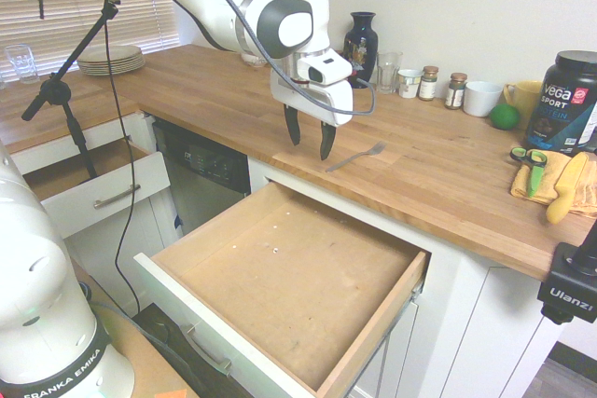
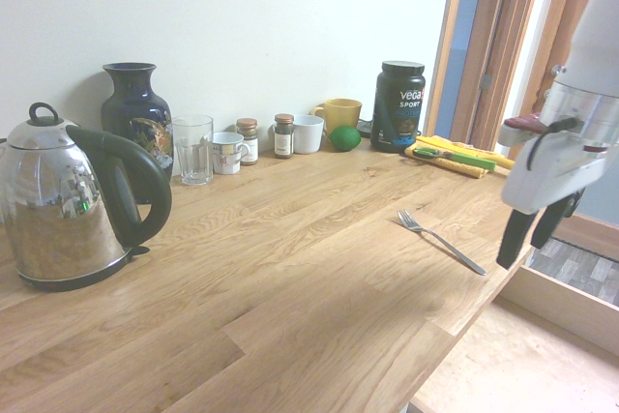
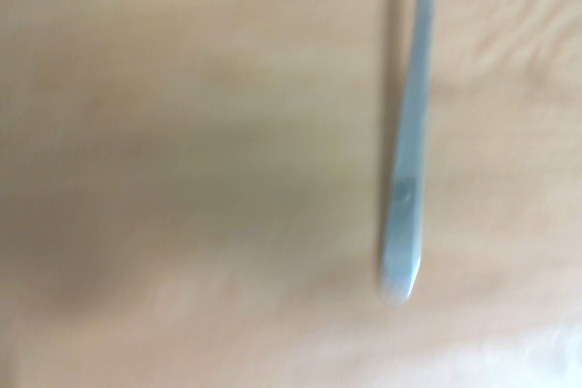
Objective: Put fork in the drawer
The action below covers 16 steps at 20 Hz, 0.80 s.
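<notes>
The fork's pointed teeth are on the counter, and my gripper will next grab the fork by its slim handle, close to the fork's neck (image 1: 356, 156).
A slim silver fork (image 1: 356, 157) lies flat on the wooden countertop (image 1: 420, 165) near its front edge, also seen as the fork (image 2: 441, 240) from the other side. Its handle end (image 3: 405, 215) runs down the right-centre of the blurred wrist view. My gripper (image 1: 310, 142) hangs open and empty just above the counter, beside the fork's handle end and a little to the left of it; its dark fingers (image 2: 513, 239) stand apart near the counter's edge. Below the counter edge, the wide drawer (image 1: 373, 323) with a bare wooden bottom is pulled fully out.
A smaller white-fronted drawer (image 1: 93, 195) stands open at left. Along the wall sit a kettle (image 2: 68, 205), vase (image 2: 135, 123), glass (image 2: 193, 150), jars, cups and a black tub (image 2: 398, 106). Green-handled scissors (image 1: 530, 165) and a yellow knife lie on a cloth at right.
</notes>
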Motion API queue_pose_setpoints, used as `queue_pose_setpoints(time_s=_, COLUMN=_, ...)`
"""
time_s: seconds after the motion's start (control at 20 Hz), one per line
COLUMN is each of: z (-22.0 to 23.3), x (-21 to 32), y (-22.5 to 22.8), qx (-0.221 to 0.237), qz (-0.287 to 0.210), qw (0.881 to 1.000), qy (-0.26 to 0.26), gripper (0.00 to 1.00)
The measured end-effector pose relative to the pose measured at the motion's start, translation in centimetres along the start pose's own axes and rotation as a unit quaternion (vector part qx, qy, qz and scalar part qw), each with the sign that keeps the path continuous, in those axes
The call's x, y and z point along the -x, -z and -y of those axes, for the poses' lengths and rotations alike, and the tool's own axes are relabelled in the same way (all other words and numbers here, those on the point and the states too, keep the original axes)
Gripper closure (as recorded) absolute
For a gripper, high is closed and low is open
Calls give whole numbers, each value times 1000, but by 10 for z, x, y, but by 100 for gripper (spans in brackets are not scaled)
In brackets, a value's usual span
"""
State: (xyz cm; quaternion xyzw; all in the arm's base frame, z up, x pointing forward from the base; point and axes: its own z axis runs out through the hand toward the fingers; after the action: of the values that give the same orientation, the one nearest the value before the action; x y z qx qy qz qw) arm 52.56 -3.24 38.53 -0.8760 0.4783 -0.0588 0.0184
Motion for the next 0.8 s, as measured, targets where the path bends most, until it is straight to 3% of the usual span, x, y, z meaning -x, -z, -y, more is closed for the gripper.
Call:
queue_pose_setpoints(time_s=0.25, z=23, x=-35, y=-5, qx=-3, qz=-10, qw=999, qy=-40, gripper=0)
queue_pose_setpoints(time_s=0.8, z=76, x=-90, y=-23, qx=9, qz=0, qw=998, qy=-59, gripper=0)
